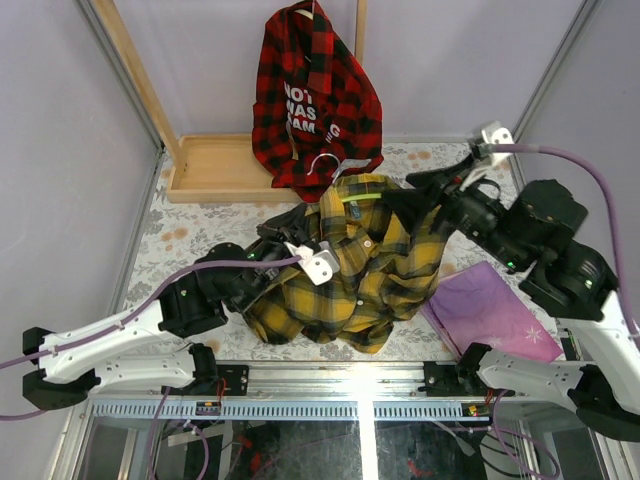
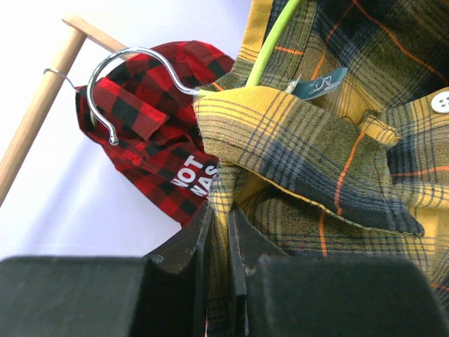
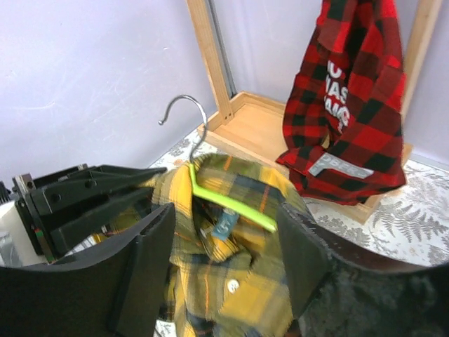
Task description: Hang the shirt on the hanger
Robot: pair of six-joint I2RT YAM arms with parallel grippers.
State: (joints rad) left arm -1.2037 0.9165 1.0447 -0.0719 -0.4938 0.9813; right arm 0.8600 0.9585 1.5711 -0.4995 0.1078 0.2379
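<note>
Next, my right gripper grabs the silver hook (image 2: pixel 133 57) at its base (image 2: pixel 189 90) above the collar. My left gripper isn't free, as it is holding the yellow plaid shirt.
The yellow and dark plaid shirt (image 1: pixel 375 265) is bunched in the middle of the table with its collar raised. The lime-green hanger (image 3: pixel 231 201) runs inside the collar, and its silver hook (image 2: pixel 133 57) sticks out above the fabric. My left gripper (image 2: pixel 219 210) is shut on a fold of the shirt just below the collar, at the shirt's left side (image 1: pixel 295 248). My right gripper (image 3: pixel 226 210) stands open at the collar's right side (image 1: pixel 405 190), its fingers straddling the collar and hanger arm without pinching anything. The hanger's lower part is hidden in the cloth.
A red-and-black plaid shirt (image 1: pixel 315 95) with white lettering hangs on the wooden rack (image 1: pixel 135 75) at the back; the rack's base tray (image 1: pixel 215 165) lies on the table. A purple cloth (image 1: pixel 490 310) lies at the right front. Pale grey-white walls close both sides.
</note>
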